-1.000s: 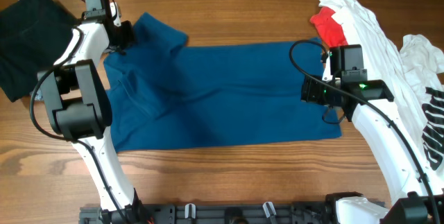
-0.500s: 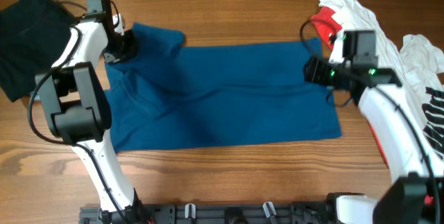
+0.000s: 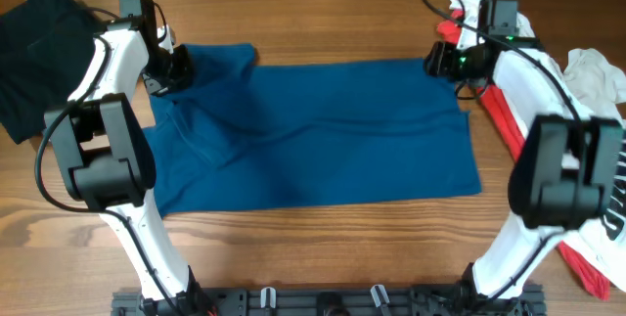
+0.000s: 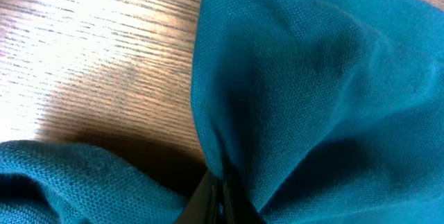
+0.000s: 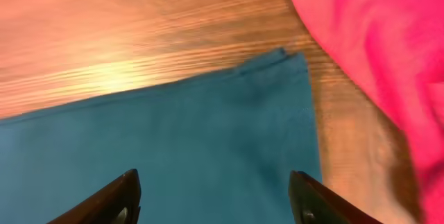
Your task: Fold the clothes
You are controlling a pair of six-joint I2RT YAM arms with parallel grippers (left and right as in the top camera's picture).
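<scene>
My right gripper should next grab the far corner of the deep-blue shirt (image 3: 313, 140) beside the red cloth, then fold that shirt edge over the shirt.
A deep-blue shirt (image 3: 313, 140) lies spread flat across the middle of the wooden table. My left gripper (image 3: 179, 64) is at the shirt's far left corner and is shut on a pinched fold of the blue cloth (image 4: 312, 78); the jaws (image 4: 218, 200) meet with fabric bunched around them. My right gripper (image 3: 438, 63) hovers open over the shirt's far right corner (image 5: 288, 57). Its two dark fingertips (image 5: 128, 186) stand wide apart above the blue cloth, with nothing between them. Red cloth (image 5: 374, 44) lies just right of that corner.
A black garment (image 3: 39, 52) lies at the far left of the table. A heap of white clothes (image 3: 587, 71) and a red garment (image 3: 504, 120) sits along the right side, close to my right arm. Bare wood (image 3: 323, 22) runs behind the shirt.
My right gripper has moved away from me along the shirt's right edge to its far right corner. My left gripper keeps its hold, and the far left corner has shifted slightly.
</scene>
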